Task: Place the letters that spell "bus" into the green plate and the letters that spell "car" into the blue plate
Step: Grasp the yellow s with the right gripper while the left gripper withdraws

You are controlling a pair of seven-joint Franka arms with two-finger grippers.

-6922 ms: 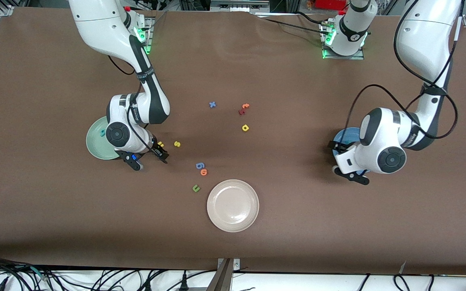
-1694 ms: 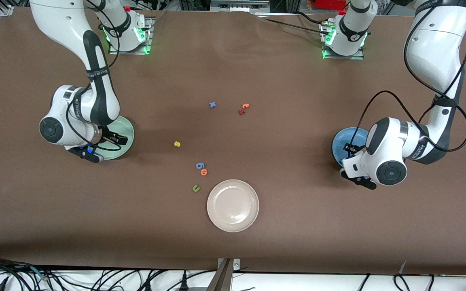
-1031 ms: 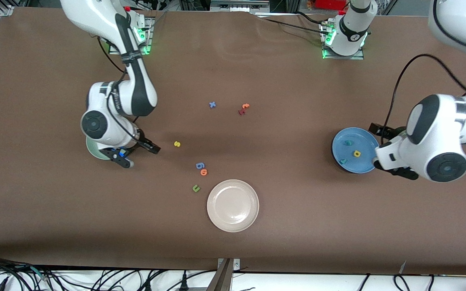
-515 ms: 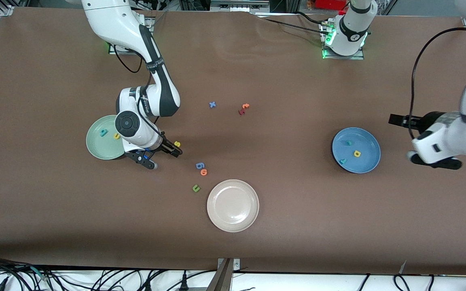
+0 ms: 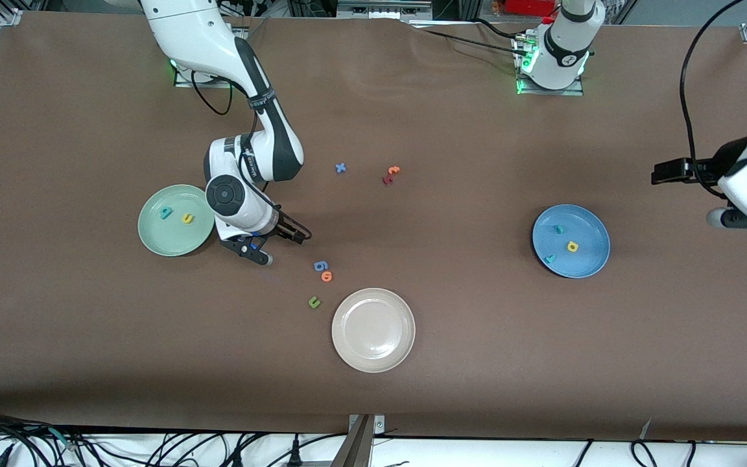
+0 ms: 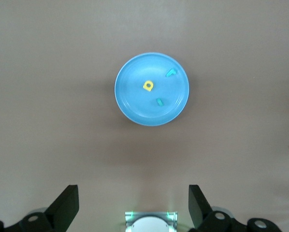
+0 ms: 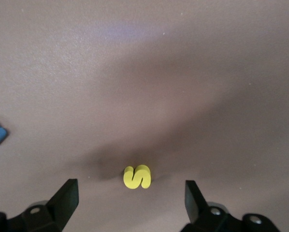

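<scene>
My right gripper grabs the yellow s by its curved body (image 7: 137, 177) next, to finish "bus" in the green plate.
The green plate (image 5: 153, 237) lies toward the right arm's end of the table and holds a teal b (image 5: 166, 213) and a yellow u (image 5: 187, 218). Beside it, toward the table's middle, my right gripper (image 5: 299, 235) hangs low and open. The yellow s (image 7: 137, 177) lies flat on the table between its spread fingers (image 7: 130, 186), untouched; the front view hides it. The blue plate (image 5: 591, 256) holds a yellow a (image 5: 572, 246) and two teal letters (image 5: 558, 229) (image 5: 549, 259). My left gripper (image 5: 662, 175) is open and empty, high over the table's end; its wrist view shows the blue plate (image 6: 130, 104).
A beige-white plate (image 5: 373, 329) sits near the front edge. Close by lie a blue g-like letter (image 5: 320, 265), an orange o (image 5: 327, 276) and a dark green u (image 5: 314, 301). A blue x (image 5: 340, 168) and orange and dark red letters (image 5: 391, 174) lie mid-table.
My right gripper swung from the green plate toward the table's middle and now straddles the yellow s. My left arm rose and drew away from the blue plate toward the table's end.
</scene>
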